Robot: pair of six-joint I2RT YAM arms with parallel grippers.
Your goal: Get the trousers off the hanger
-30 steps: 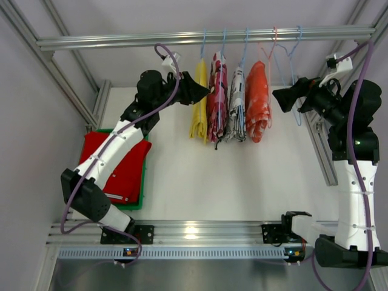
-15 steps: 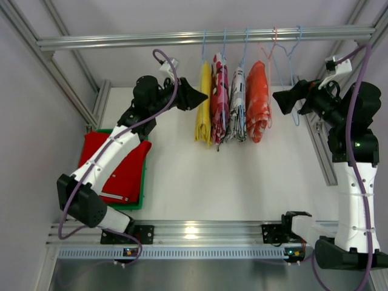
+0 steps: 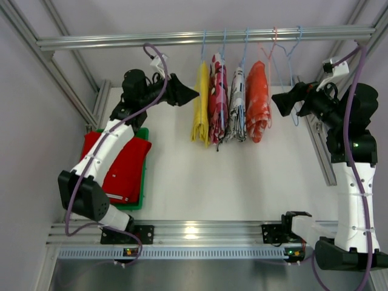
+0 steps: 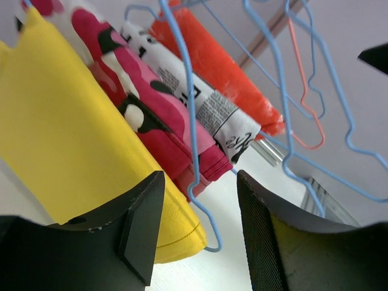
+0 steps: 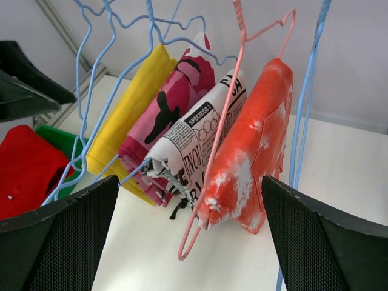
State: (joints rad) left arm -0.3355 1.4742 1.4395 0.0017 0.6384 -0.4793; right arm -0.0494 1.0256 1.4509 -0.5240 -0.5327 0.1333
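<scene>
The robot will next grab the blue hanger's near-end wire (image 4: 207,215) with its left gripper to unhook the hanger and hand it over, with the yellow trousers (image 4: 73,139) still hanging on it.
The yellow trousers (image 3: 200,103) hang folded over a blue wire hanger (image 3: 203,45) at the left end of the row on the rail. My left gripper (image 3: 189,94) is open and empty, just left of them, not touching. In the left wrist view the yellow trousers (image 4: 73,139) fill the left side, and the hanger's lower wire (image 4: 194,121) runs between my open fingers (image 4: 142,227). The red trousers (image 3: 121,163) lie in the green tray (image 3: 143,182). My right gripper (image 3: 280,102) is open and empty, right of the row. The right wrist view also shows the yellow trousers (image 5: 130,115).
A pink camouflage garment (image 3: 217,97), a newsprint garment (image 3: 236,103) and an orange garment (image 3: 257,100) hang beside the yellow pair. The orange one is on a pink hanger (image 3: 273,51), and an empty blue hanger (image 3: 297,66) hangs further right. The metal rail (image 3: 121,41) spans the back; frame posts stand on both sides.
My left gripper has drawn back to the left, away from the yellow trousers, which have swung slightly. The right arm has barely moved.
</scene>
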